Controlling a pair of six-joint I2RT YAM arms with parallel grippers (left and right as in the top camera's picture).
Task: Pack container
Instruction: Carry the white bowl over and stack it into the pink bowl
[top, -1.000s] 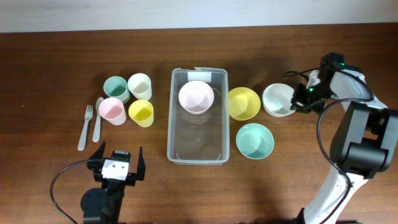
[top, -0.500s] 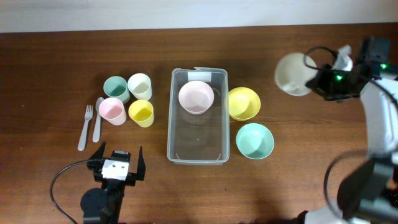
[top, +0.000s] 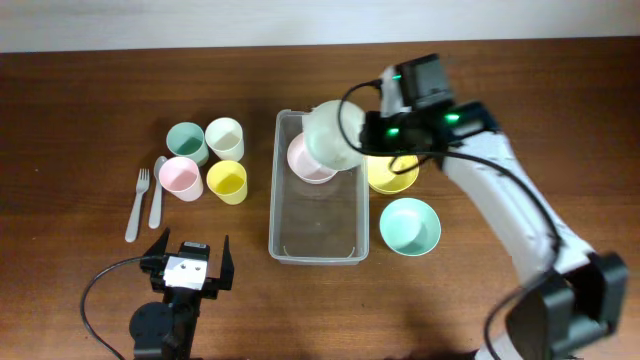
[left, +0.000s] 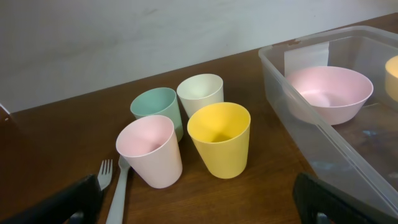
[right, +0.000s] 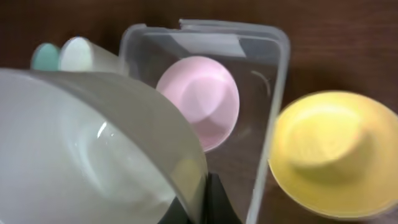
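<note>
The white bowl (top: 332, 135) hangs tilted high above the pink bowl and would fall crooked toward the container's edge if my right gripper opened now. I should lower my right gripper about 10 cm and move it about 5 cm outward first, then let go of the white bowl in the pink bowl.
The clear rectangular container (top: 300, 235) lies mid-table with a pink bowl (top: 312, 160) at its far end; both also show in the left wrist view, the container (left: 292, 81) and the pink bowl (left: 326, 93). My right gripper (top: 365, 135) is shut on the rim of a white bowl (top: 332, 135) and holds it tilted in the air above the container's far end, over the pink bowl. In the right wrist view the white bowl (right: 87, 149) fills the left, with the container (right: 273, 106) and pink bowl (right: 202, 99) below. My left gripper (top: 190, 262) is open and empty near the front edge.
A yellow bowl (top: 395, 172) and a teal bowl (top: 410, 226) sit right of the container. Left of it stand several cups: teal (top: 185, 141), white (top: 225, 137), pink (top: 180, 177), yellow (top: 227, 181). A fork (top: 136, 205) and spoon (top: 158, 190) lie further left.
My right gripper lifted the white bowl off the table at the right and carried it left, to above the container's far end. The left arm has not moved.
</note>
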